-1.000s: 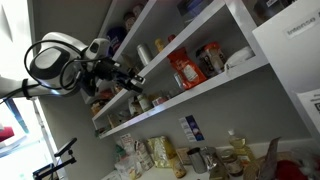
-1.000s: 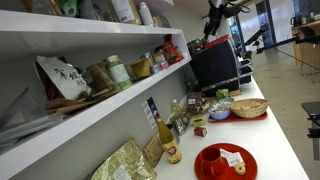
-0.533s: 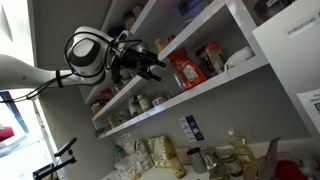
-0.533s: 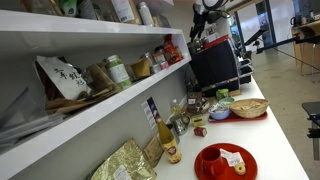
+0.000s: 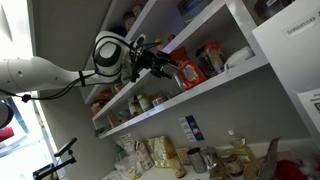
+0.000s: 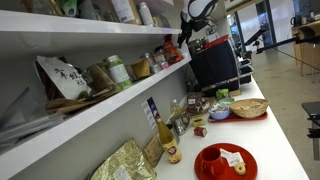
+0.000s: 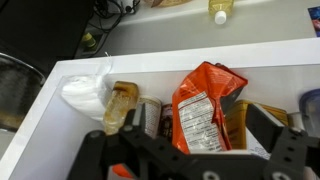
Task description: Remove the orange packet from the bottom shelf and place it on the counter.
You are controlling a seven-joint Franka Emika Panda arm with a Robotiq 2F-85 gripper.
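It isn't time to close yet: my gripper needs to move about 7 cm outward and about 2 cm down toward the orange packet (image 7: 205,100) first. The packet is still beyond my fingers.
The orange packet (image 7: 205,100) stands upright on the bottom shelf (image 7: 200,55), a red-orange pouch with white print. It also shows in both exterior views (image 5: 188,70) (image 6: 171,50). My gripper (image 7: 195,116) is open, with its dark fingers lined up with the two sides of the packet but the pouch still beyond them. In both exterior views the gripper (image 5: 167,64) (image 6: 184,37) sits near the shelf's front edge, just short of the packet. The pale counter (image 6: 290,135) lies below the shelf; a strip of it shows at the top of the wrist view (image 7: 170,25).
An amber-filled jar (image 7: 120,102) and a white bag (image 7: 85,92) stand beside the packet on one side, and a yellowish packet (image 7: 248,118) on the other. A higher shelf board (image 5: 190,30) hangs close above. On the counter are a red plate (image 6: 225,160), a bowl (image 6: 248,108) and a black appliance (image 6: 212,62).
The arm has travelled along the shelf front toward the orange packet, and the gripper is now just short of it. The packet has not moved.
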